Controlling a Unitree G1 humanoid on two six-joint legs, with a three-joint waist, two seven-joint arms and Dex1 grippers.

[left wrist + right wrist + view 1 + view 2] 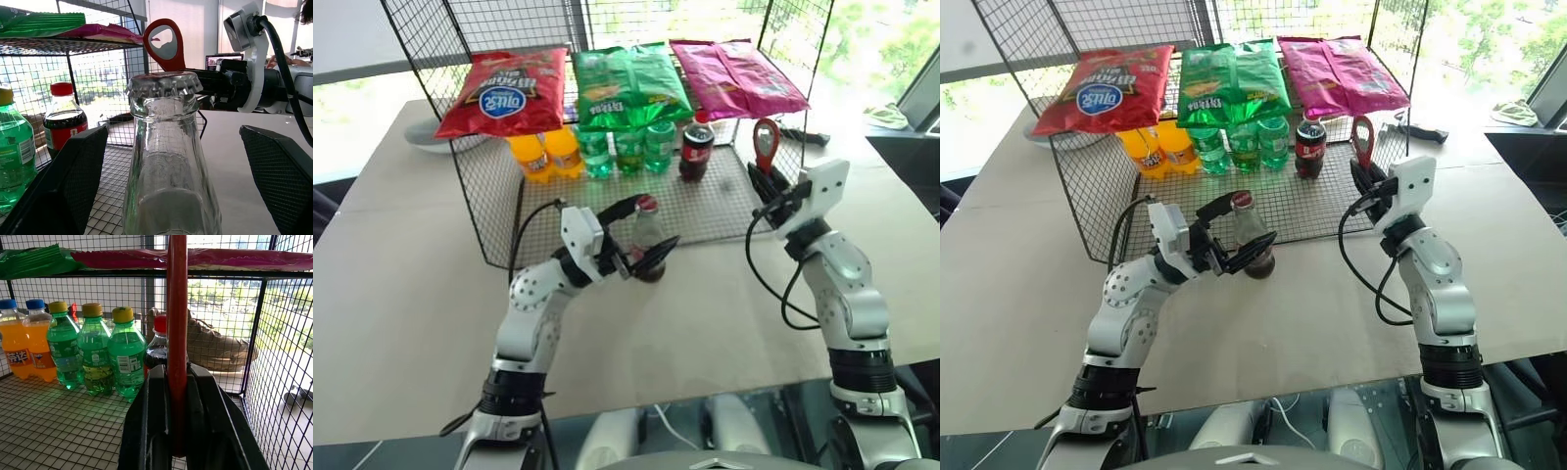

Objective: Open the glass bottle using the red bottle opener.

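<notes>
I need to grip the glass bottle next by its neck [647,224] with my left gripper. That will hold the bottle steady for the red opener [766,143].
The glass bottle [648,240] stands upright on the table just in front of the wire rack, its crimped metal cap [164,83] on. My left gripper [641,231] is open around its neck and shoulder, one black finger [68,181] on each side and neither touching the glass. To the right and a little higher, my right gripper [760,181] is shut on the handle of the red bottle opener [766,143], loop head pointing up. In the right wrist view the opener [177,323] shows edge-on between the closed fingers [155,421]. The opener's head [164,43] stands behind the cap in the left wrist view.
A black wire rack [499,211] stands behind the bottle, with three snack bags [626,83] on top. On its lower shelf stand orange soda bottles [546,152], green bottles [626,147] and a dark plastic cola bottle [696,149]. The table's front edge [636,397] is close.
</notes>
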